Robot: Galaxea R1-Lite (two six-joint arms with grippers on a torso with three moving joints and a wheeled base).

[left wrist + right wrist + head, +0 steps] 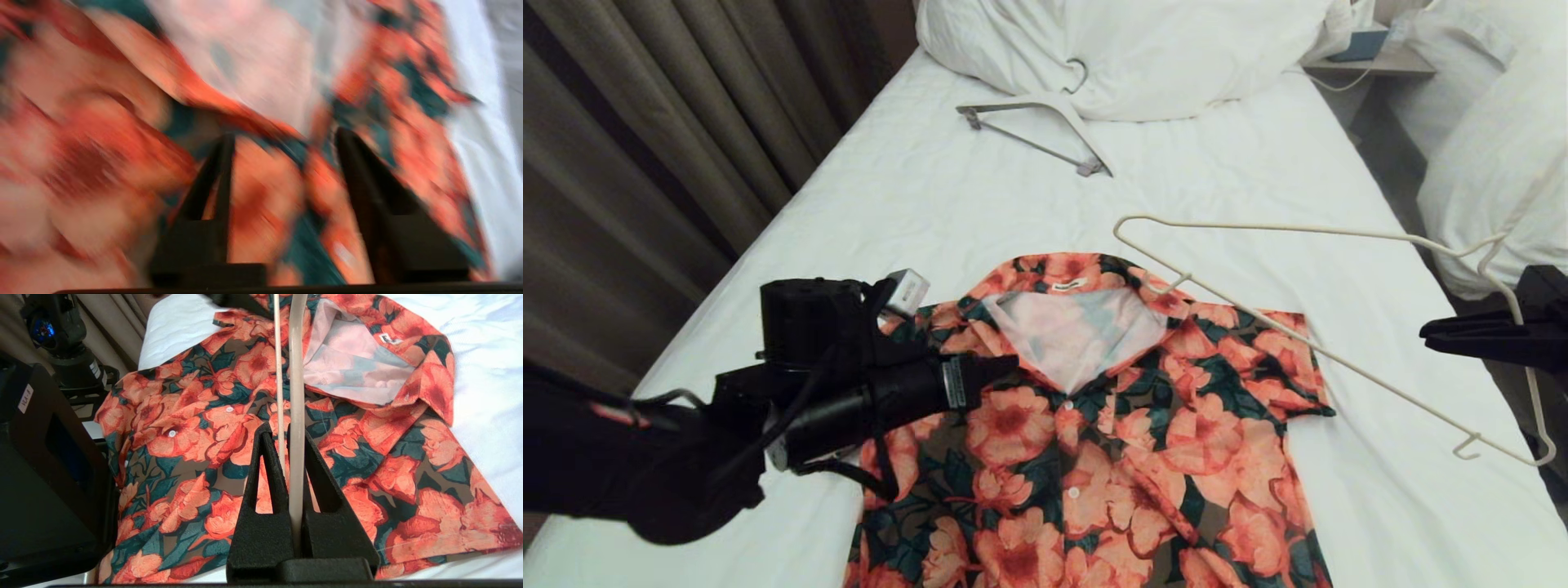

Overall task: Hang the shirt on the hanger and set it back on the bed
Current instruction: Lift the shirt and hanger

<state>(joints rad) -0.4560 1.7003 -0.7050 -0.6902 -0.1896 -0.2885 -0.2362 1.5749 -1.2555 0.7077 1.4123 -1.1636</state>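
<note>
The left gripper grabs the shirt by the left side of its collar next, to let the cream hanger [1258, 226] slip inside.
The shirt [1094, 425], coral flowers on dark green leaves, lies flat and face up on the bed [915, 196] with its collar spread open. My left gripper [1013, 363] hovers over the shirt's shoulder beside the collar. In the left wrist view the left gripper [286, 134] is open, with only the shirt [102, 143] below it. At the right edge my right gripper [1429, 333] is shut on the thin cream hanger [1258, 226], which hangs tilted above the shirt's other shoulder. In the right wrist view the hanger [296, 375] runs out from the right gripper [282, 430] over the shirt [184, 416].
A thicker pale hanger with a grey bar [1029, 104] lies near the big white pillow [1143, 49] at the head of the bed. Brown curtains [645, 122] hang along the left. Another bed with a rumpled duvet [1503, 147] and a nightstand [1372, 57] stand at the right.
</note>
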